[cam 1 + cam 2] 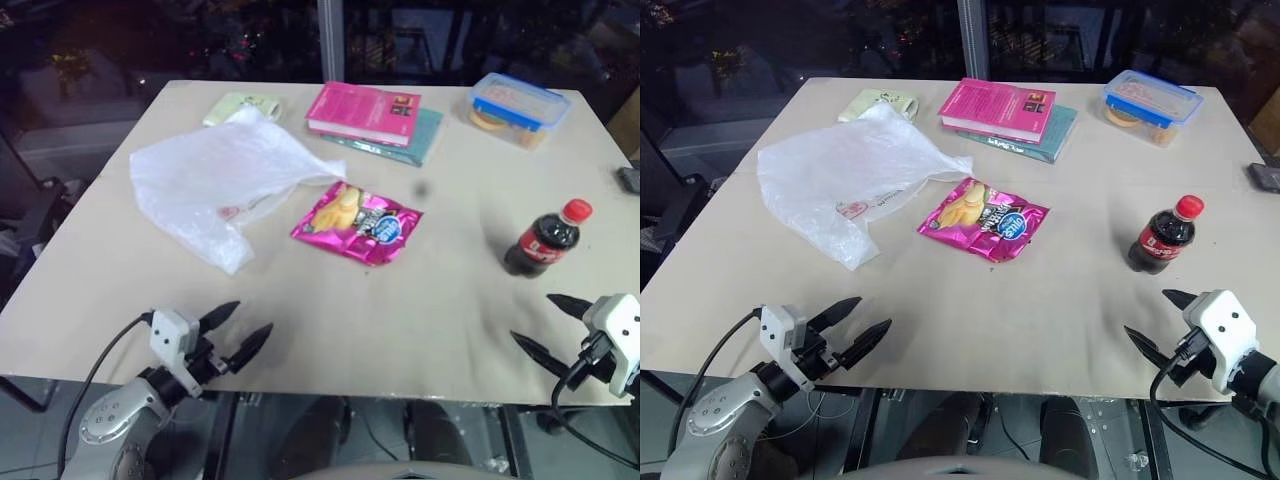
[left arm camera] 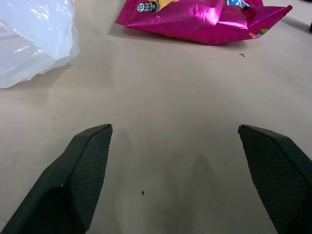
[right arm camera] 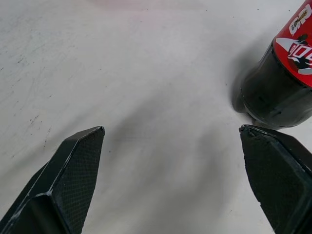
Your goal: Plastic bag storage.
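The bag lies spread and slack on the tabletop, so my left gripper will grab the plastic bag (image 1: 215, 185) by its crinkled edge (image 1: 236, 262) next.
The plastic bag (image 1: 215, 185), thin, translucent white and crinkled with a small red print, lies spread on the left half of the beige table (image 1: 330, 300); a corner of it (image 2: 29, 44) shows in the left wrist view. My left gripper (image 1: 236, 330) hovers open over the table's near left edge, well short of the bag. Over the near right edge my right gripper (image 1: 545, 325) also stands open, with nothing between its fingers.
A magenta snack packet (image 1: 357, 222) lies just right of the bag. A cola bottle (image 1: 545, 238) stands upright near my right gripper. At the far side lie a pale green pouch (image 1: 240, 106), a pink book (image 1: 363, 112) on a teal one, and a blue-lidded box (image 1: 518, 108).
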{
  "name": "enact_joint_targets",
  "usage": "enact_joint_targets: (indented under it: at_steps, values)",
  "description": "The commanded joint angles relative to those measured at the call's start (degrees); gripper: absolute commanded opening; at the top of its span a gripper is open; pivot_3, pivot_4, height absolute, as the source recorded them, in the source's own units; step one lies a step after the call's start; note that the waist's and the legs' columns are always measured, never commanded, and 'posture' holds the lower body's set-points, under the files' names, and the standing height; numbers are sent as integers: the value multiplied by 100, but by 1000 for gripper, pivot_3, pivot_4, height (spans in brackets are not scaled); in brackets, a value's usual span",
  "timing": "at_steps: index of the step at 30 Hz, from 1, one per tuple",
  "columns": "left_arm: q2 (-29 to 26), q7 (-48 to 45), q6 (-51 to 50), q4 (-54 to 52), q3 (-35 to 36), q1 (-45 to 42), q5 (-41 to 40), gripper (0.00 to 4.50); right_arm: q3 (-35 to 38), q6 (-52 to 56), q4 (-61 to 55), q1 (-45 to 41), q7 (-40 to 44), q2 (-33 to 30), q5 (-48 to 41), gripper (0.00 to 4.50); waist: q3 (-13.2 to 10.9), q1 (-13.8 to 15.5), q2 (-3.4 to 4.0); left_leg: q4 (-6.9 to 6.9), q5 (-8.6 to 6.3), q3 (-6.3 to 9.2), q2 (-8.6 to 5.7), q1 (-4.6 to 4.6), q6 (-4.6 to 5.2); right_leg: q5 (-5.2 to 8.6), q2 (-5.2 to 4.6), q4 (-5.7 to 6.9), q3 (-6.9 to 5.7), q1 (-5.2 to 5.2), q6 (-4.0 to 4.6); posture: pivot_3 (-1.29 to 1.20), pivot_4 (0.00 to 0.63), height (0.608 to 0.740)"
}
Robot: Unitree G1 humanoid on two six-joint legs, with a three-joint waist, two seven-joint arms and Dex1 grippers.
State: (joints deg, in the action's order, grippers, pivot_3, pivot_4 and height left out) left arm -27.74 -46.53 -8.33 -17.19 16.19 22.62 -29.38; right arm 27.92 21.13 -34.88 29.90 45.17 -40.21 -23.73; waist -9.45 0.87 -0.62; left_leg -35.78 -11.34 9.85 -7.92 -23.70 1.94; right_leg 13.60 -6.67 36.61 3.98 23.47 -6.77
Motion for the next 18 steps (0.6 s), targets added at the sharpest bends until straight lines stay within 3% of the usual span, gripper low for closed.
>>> enact_joint_targets:
  at_steps: [1,12,18]
  values:
    - [-20,-271,300,112,223,76,-129,4355,21,80,-144,-134,15,-16,-201,4500,0,0,0,0,0,0,0,0,0,0,0,0,0,0,0,0,150,740]
    - [-120,-615,434,271,657,-196,-539,4355,-516,666,-512,-737,-306,149,-774,4500,1,4,-2,0,0,-2,9,1,0,-1,1,-1,-5,1,2,0,150,740]
    - [-200,272,-346,-184,896,-1167,-1148,4355,-1121,1211,-794,-1632,-824,217,-1012,4500,1,-2,-2,-1,0,0,10,3,0,-8,8,1,-7,6,12,0,150,740]
